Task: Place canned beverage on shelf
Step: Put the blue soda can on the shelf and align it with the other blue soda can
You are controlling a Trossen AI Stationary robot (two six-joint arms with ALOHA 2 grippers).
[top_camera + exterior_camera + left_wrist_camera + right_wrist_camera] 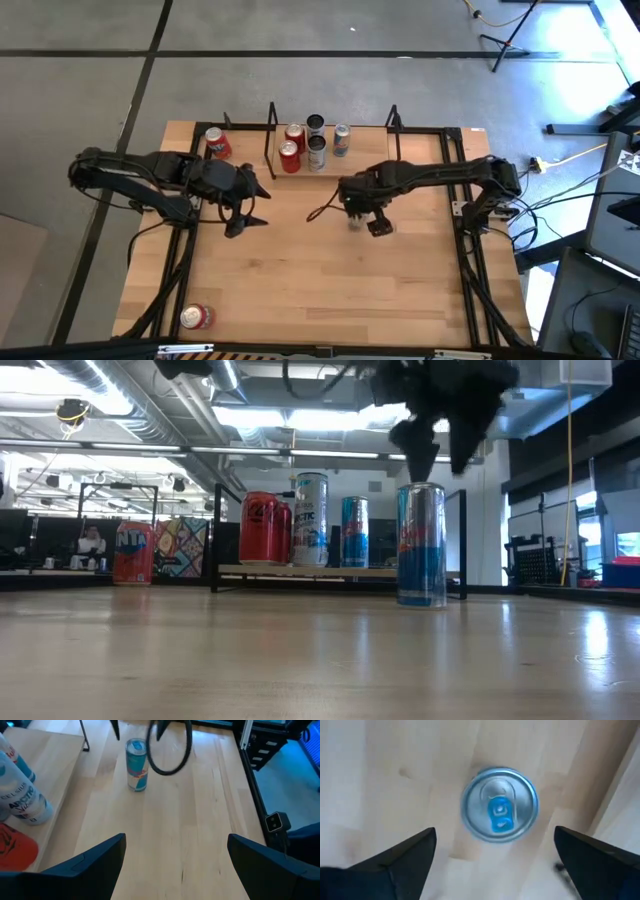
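The blue-and-silver can should go on the shelf as another drink. My right gripper should pick up the can next by its upper body below its rim.
A slim blue-and-silver beverage can stands upright on its base on the wooden tabletop, in front of the shelf's right end. My right gripper hangs just above it, pointing down and open, its fingers clear of the can's top. The shelf is a low light-wood board with black wire ends at the table's far edge. It carries two red cans, two white cans and a blue one. My left gripper waits open, left of centre.
One red can stands on the table left of the shelf. Another red can sits near the front left corner. Bare wood lies between the two arms and toward the near edge. Black frame rails run along the table's sides.
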